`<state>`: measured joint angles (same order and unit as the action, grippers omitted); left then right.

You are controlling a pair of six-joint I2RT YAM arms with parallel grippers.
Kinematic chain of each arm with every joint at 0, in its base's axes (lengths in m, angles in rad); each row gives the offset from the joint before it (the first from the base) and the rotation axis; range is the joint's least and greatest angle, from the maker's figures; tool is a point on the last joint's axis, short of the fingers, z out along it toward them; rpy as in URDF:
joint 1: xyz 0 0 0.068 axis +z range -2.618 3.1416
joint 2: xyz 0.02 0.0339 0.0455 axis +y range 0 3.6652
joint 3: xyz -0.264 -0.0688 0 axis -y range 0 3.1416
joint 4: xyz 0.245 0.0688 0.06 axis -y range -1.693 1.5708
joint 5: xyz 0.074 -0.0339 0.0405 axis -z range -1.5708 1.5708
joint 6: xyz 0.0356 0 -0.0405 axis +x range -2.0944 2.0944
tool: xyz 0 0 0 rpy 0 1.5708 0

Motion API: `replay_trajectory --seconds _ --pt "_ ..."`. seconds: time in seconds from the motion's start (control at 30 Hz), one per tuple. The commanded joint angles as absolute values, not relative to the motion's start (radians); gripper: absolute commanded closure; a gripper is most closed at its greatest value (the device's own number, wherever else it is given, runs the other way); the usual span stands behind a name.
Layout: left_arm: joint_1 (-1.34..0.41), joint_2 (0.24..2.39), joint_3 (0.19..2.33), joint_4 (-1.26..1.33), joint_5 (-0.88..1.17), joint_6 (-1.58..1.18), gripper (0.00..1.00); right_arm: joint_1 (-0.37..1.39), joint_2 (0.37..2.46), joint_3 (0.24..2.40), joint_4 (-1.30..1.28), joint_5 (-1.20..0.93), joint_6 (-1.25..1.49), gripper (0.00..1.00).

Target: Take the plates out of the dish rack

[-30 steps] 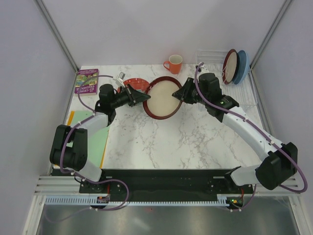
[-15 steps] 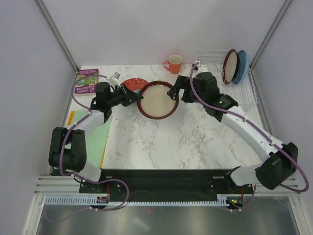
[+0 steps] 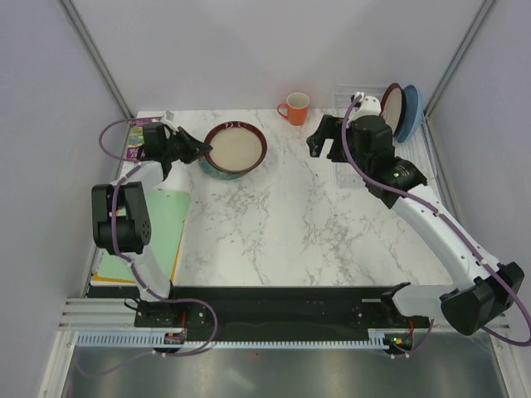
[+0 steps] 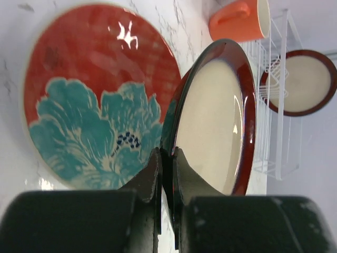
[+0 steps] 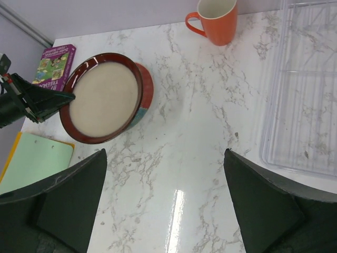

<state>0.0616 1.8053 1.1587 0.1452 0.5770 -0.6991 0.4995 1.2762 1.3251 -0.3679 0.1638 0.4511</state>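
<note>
The cream plate is hanging tilted above the red patterned plate, to the right of its middle, and would fall off-centre if the left gripper opened now, so the left gripper should lower it about 8 cm and move it about 4 cm to the left before letting go.
My left gripper (image 3: 197, 150) is shut on the left rim of a cream plate with a dark red rim (image 3: 236, 147). In the left wrist view the fingers (image 4: 152, 171) pinch that rim, and the cream plate (image 4: 213, 121) tilts up over the red patterned plate (image 4: 95, 100) lying on the table. My right gripper (image 3: 322, 137) hangs open and empty between this plate and the dish rack (image 3: 348, 93); its own view shows bare marble between the jaws (image 5: 164, 154). Another cream plate (image 3: 391, 108) and a light blue plate (image 3: 412, 112) stand upright in the rack.
An orange mug (image 3: 294, 108) stands at the back, just left of the rack. A purple book (image 3: 143, 138) lies at the back left corner, and a green folder (image 3: 159, 224) along the left edge. The rack's clear drip tray (image 5: 305, 89) borders the table's right side.
My right gripper opened, let go of the cream plate and drew back right toward the rack. My left gripper carried that plate left and back, over the red patterned plate.
</note>
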Motion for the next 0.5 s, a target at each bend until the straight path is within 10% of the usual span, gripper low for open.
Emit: replay_trajectory --seconds 0.0,0.47 --pt "0.080 1.854 1.299 0.215 0.641 -0.713 0.98 0.466 1.275 1.330 -0.376 0.199 0.410 0.02" --pt "0.104 2.017 1.371 0.167 0.600 -0.635 0.98 0.298 1.313 1.358 -0.377 0.153 0.356 0.02"
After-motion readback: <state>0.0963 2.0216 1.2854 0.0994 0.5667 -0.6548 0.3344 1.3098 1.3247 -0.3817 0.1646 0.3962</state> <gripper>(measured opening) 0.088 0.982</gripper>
